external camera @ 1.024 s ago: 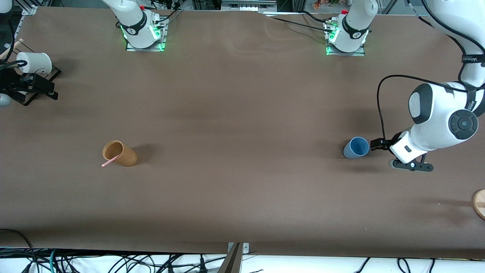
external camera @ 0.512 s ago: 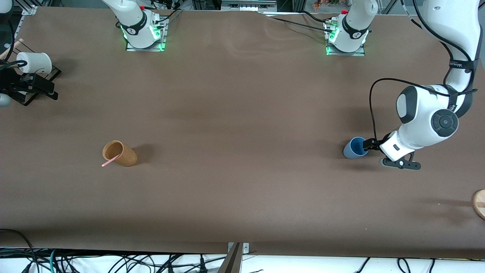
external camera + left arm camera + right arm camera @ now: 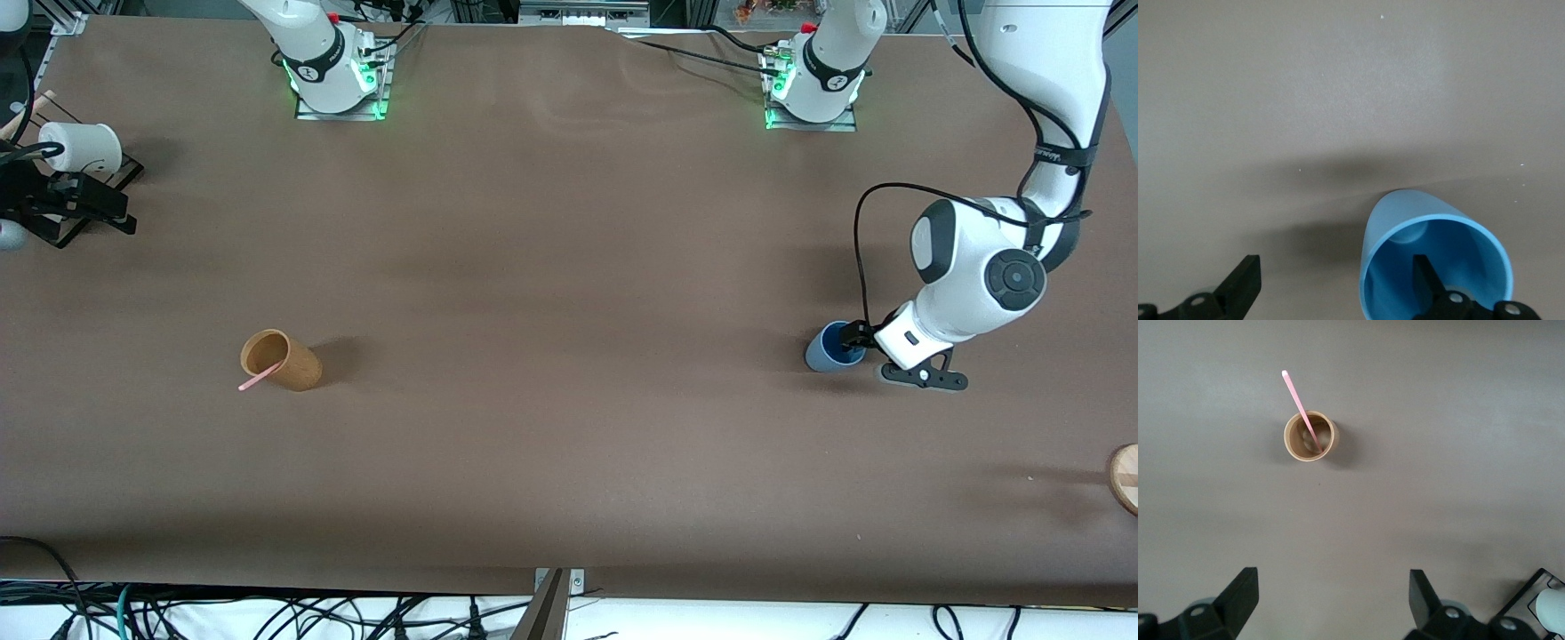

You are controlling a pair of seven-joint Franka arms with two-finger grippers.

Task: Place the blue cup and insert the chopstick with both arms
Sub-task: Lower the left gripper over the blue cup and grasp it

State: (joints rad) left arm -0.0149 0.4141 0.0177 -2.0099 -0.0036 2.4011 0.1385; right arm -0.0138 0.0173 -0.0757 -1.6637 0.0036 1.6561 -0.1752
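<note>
My left gripper is ready to close on the cup now. One finger is inside the blue cup's rim (image 3: 827, 343) (image 3: 1365, 270) and the other is outside, so it would hold the cup if it closed now.
The blue cup (image 3: 827, 353) stands upright toward the left arm's end of the table. My left gripper (image 3: 855, 336) is open at its rim. In the left wrist view one finger (image 3: 1426, 277) is inside the blue cup (image 3: 1405, 217) and the other is outside, so the left gripper (image 3: 1335, 267) straddles the cup wall. The pink chopstick (image 3: 257, 380) leans out of a tan cup (image 3: 298, 366) toward the right arm's end. My right gripper (image 3: 89, 206) hangs open and empty at that end; its wrist view (image 3: 1333, 583) shows the chopstick (image 3: 1297, 397) in the tan cup (image 3: 1332, 440) well below it.
A white cup (image 3: 84, 147) lies on a black rack (image 3: 124, 169) beside the right gripper; it also shows in the right wrist view (image 3: 1550, 607). A round wooden piece (image 3: 1125, 476) sits at the table edge at the left arm's end.
My left arm has moved down at the blue cup, and one finger now sits inside it. The cup, the chopstick and the right arm have not moved.
</note>
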